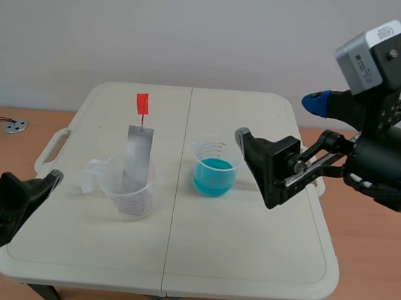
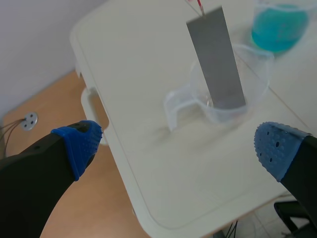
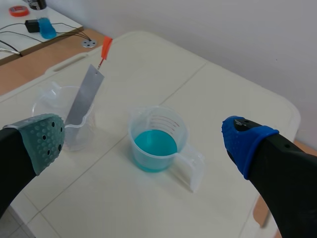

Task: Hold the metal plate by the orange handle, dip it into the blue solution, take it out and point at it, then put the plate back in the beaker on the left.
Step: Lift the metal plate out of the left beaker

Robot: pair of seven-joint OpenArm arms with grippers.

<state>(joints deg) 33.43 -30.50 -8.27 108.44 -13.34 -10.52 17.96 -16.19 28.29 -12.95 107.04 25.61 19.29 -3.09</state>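
Note:
I need to dip the metal plate into the blue solution (image 1: 214,177), so my right gripper will next pick up the plate by its orange handle (image 1: 142,104).
A grey metal plate (image 1: 137,155) with an orange handle (image 1: 142,104) on top stands tilted in a clear beaker (image 1: 129,189) on the left half of the table. A second beaker (image 1: 214,172) with blue solution stands near the middle. My left gripper (image 1: 41,186) is open at the table's front left corner, short of the clear beaker (image 2: 233,84) and plate (image 2: 218,59). My right gripper (image 1: 279,119) hangs open above and just right of the blue beaker (image 3: 156,139). From the right wrist, the plate (image 3: 85,96) and handle (image 3: 105,47) lie beyond its grey-green pad.
The white folding table (image 1: 247,265) has a carry handle (image 1: 51,149) at its left edge. A wooden surface beside it holds a metal disc (image 1: 15,126) and cables.

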